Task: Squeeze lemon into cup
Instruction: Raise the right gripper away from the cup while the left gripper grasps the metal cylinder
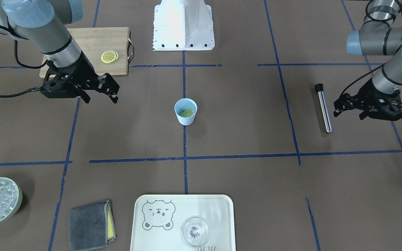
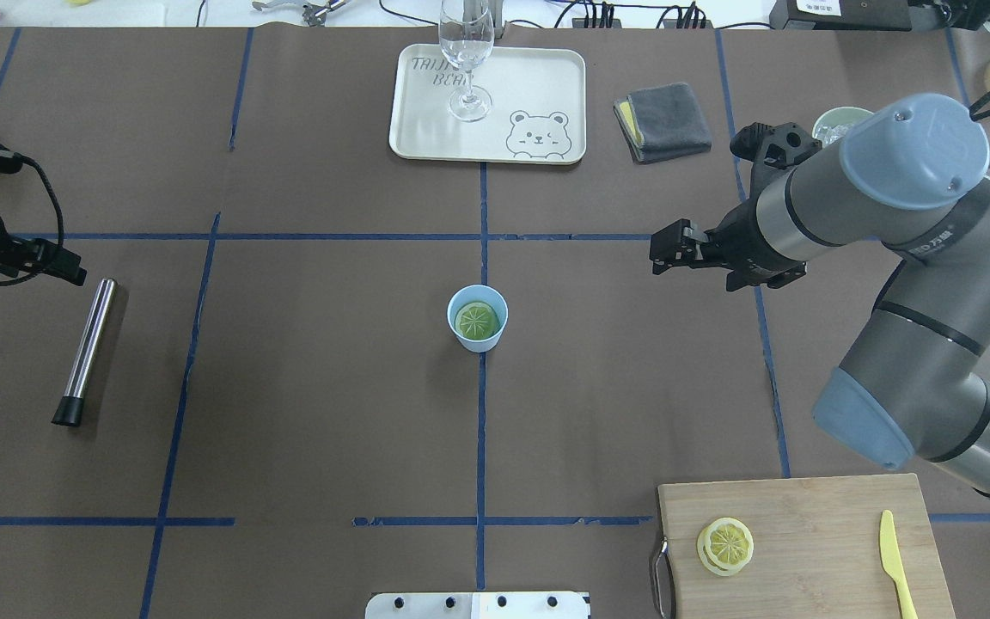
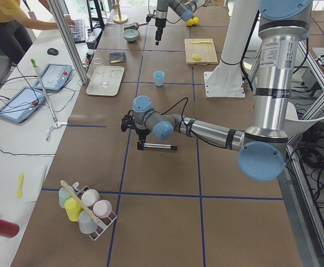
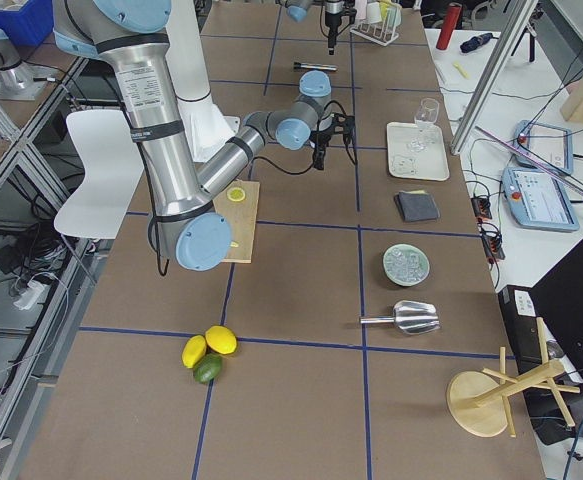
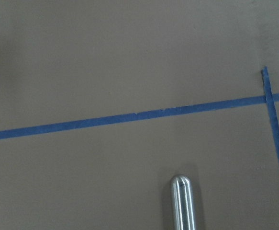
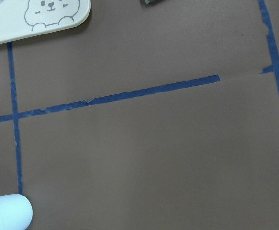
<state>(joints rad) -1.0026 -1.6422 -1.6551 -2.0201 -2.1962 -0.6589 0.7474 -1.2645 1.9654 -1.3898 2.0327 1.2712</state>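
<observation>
Next, the left gripper grabs the long steel rod around the middle of its body [image 1: 324, 108], since the rod has a black cap at one end [image 1: 319, 87].
The pale blue cup [image 1: 186, 118] stands at the table's centre, also in the overhead view [image 2: 463, 334] and at the bottom left of the right wrist view [image 6: 5, 213]. One lime slice [image 2: 477, 320] lies inside it. Lemon slices [image 2: 725, 545] lie stacked on the cutting board [image 2: 813, 524]. My right gripper [image 1: 99, 98] hangs above the table between the board and the cup, open and empty. My left gripper [image 1: 347, 111] is open and empty beside a steel rod [image 1: 324, 108].
A cream tray [image 2: 538, 90] with a clear glass [image 2: 467, 52] stands on the far side. A grey cloth [image 2: 665, 120] and a bowl of ice [image 1: 16, 195] are near it. A yellow knife [image 2: 897, 563] lies on the board.
</observation>
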